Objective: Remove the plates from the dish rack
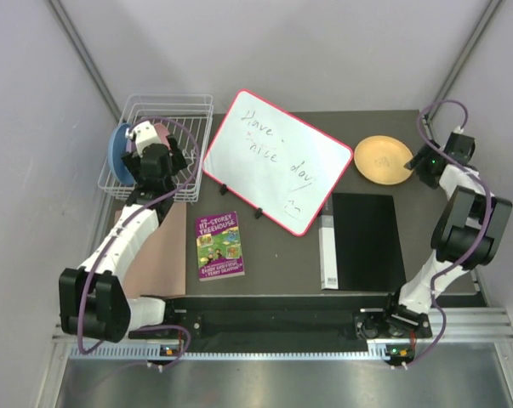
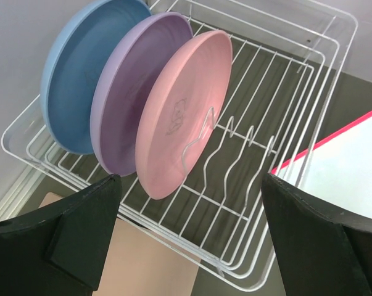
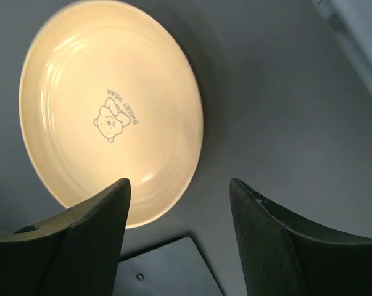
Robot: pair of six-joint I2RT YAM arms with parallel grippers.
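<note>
Next, my left gripper reaches the pink plate and grabs its near rim (image 2: 148,140), leaving the opposite rim free to pass to my right gripper.
The white wire dish rack (image 1: 171,97) stands at the far left. In the left wrist view the rack (image 2: 176,242) holds three plates upright in a row: blue (image 2: 81,80), lavender (image 2: 127,92) and pink (image 2: 179,117). My left gripper (image 2: 190,182) is open and empty, above the rack, over the pink plate and the empty slots; it also shows in the top view (image 1: 156,153). The yellow-orange plate (image 1: 383,159) lies flat on the table at the far right. My right gripper (image 3: 179,185) is open and empty beside the plate (image 3: 111,111), apart from its rim.
A red-framed whiteboard (image 1: 273,161) stands propped mid-table, right of the rack. A colourful book (image 1: 219,245) and a tan mat (image 1: 158,255) lie near the left arm. A black pad (image 1: 367,238) with a white strip (image 1: 327,251) lies below the yellow-orange plate.
</note>
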